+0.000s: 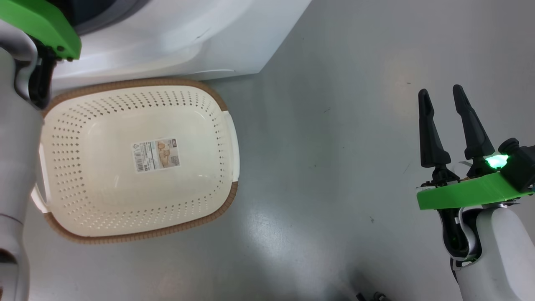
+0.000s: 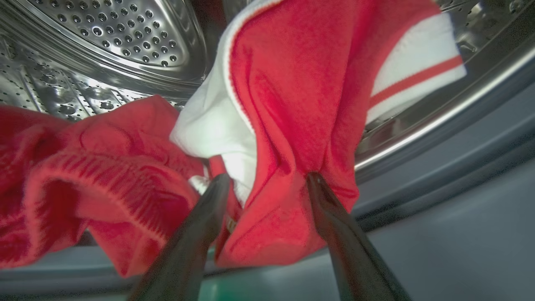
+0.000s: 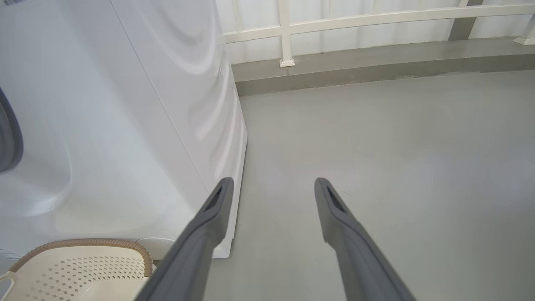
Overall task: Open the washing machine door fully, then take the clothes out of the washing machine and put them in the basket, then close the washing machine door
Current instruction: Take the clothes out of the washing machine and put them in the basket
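Observation:
A red fold bulges toward the drum opening, while the rest lies slack. Next, to take out the clothes (image 2: 292,83), my left gripper grabs that bulging fold (image 2: 276,220).
The clothes (image 2: 292,83), bright red with white trim and stripes, lie in the perforated steel drum (image 2: 125,33) of the washing machine (image 1: 188,37). My left gripper (image 2: 267,177) is inside the drum, open, its two fingers spread with a fold of red cloth between them. The cream basket (image 1: 138,81) with a brown rim sits on the floor in front of the machine, with only a paper label inside. Off to the right, my right gripper (image 1: 440,90) hangs open over bare floor, holding nothing. The washing machine door is out of view.
My left forearm (image 1: 16,167) rises past the basket's left side to a green wrist plate (image 1: 37,25) at the machine's opening. The machine's white side (image 3: 104,125) stands left of my right gripper (image 3: 272,182). A white railing (image 3: 288,33) runs along the far wall.

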{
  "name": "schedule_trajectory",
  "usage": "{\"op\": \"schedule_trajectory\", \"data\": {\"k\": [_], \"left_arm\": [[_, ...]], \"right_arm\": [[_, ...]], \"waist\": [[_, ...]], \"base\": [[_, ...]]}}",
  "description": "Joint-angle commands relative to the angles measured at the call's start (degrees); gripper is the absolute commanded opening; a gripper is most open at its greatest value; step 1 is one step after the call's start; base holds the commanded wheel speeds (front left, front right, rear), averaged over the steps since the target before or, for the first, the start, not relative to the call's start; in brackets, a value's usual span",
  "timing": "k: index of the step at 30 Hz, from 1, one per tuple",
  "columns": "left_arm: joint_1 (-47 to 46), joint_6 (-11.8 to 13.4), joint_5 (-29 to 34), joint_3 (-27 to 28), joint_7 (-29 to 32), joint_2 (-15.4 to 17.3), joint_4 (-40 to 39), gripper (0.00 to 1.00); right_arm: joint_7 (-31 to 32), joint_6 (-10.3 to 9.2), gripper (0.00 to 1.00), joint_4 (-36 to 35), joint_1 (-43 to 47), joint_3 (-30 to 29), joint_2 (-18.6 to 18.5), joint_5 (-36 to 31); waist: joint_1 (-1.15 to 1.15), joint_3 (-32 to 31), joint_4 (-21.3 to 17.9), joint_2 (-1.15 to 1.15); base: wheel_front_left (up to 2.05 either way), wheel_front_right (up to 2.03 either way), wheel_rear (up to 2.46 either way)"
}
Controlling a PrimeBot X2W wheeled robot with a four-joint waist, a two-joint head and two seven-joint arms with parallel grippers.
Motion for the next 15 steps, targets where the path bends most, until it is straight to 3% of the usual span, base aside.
{"op": "schedule_trajectory", "data": {"k": [1,2,3,5,6,15], "left_arm": [[-1.3,-0.3,-0.6,-0.1,-0.6,2.8,-0.2,1.0],[-1.5,-0.3,-0.8,-0.4,-0.8,2.9,0.0,1.0],[-1.7,-0.3,-0.9,-0.7,-1.0,3.0,0.3,0.55],[-2.0,-0.3,-1.0,-1.3,-1.4,3.1,1.0,0.14],[-2.1,-0.3,-1.1,-1.5,-1.6,2.9,1.3,0.0],[0.3,-0.3,-3.3,-1.4,-3.1,1.9,-0.4,0.0]], "right_arm": [[-0.4,0.37,1.0,-1.4,0.1,1.1,0.0,0.5],[-0.4,0.37,1.0,-1.4,0.1,1.1,0.0,0.5],[-0.4,0.37,1.0,-1.4,0.0,1.1,0.0,0.5],[-0.4,0.37,1.0,-1.4,-0.1,1.1,0.0,0.5],[-0.4,0.37,1.0,-1.5,-0.1,1.1,0.0,0.5],[-0.4,0.37,1.0,-1.3,0.5,0.5,0.0,0.0]], "waist": [[0.0,0.2,-0.2,0.0],[0.0,0.3,-0.3,0.0],[0.0,0.2,-0.3,0.0],[0.0,0.1,-0.3,0.0],[0.0,0.0,-0.3,0.0],[0.0,-2.3,1.3,0.0]], "base": [[0.0,0.0,0.0],[0.0,0.0,0.0],[0.0,0.0,0.0],[0.0,0.0,0.0],[0.0,0.0,0.0],[0.0,0.0,0.0]]}}
